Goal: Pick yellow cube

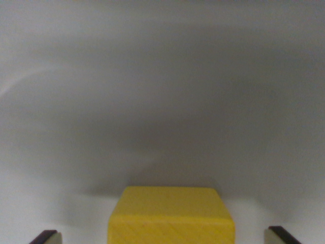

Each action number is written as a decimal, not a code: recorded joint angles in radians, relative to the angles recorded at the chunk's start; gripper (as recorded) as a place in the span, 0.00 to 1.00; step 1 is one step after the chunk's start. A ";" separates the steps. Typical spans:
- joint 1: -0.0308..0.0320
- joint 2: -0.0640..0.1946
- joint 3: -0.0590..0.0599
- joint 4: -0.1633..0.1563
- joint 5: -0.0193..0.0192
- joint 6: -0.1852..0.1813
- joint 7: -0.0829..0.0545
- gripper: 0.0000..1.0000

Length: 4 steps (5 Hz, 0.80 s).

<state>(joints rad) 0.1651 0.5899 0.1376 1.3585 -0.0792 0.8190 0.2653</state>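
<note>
I should pick up the yellow cube (171, 216) next, with my gripper holding its two opposite sides.
A yellow cube (171, 216) fills the bottom middle of the wrist view, resting on a pale grey surface (162, 101). Its top face and part of its front face show. My gripper (165, 238) is open. One dark fingertip (45, 237) shows at the bottom left corner and the other fingertip (282, 236) at the bottom right. The cube lies between the two fingers, with a clear gap on each side, and neither finger touches it.
The pale grey surface stretches behind the cube with a soft shadow across its middle. Nothing else is in view.
</note>
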 joint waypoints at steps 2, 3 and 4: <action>0.0001 0.000 0.000 0.000 0.0000 0.000 0.000 0.00; 0.0001 0.000 0.000 0.000 0.0000 0.000 0.000 0.00; 0.0001 0.000 0.000 0.000 0.0000 0.000 0.000 1.00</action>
<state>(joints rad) 0.1652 0.5902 0.1377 1.3583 -0.0793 0.8186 0.2655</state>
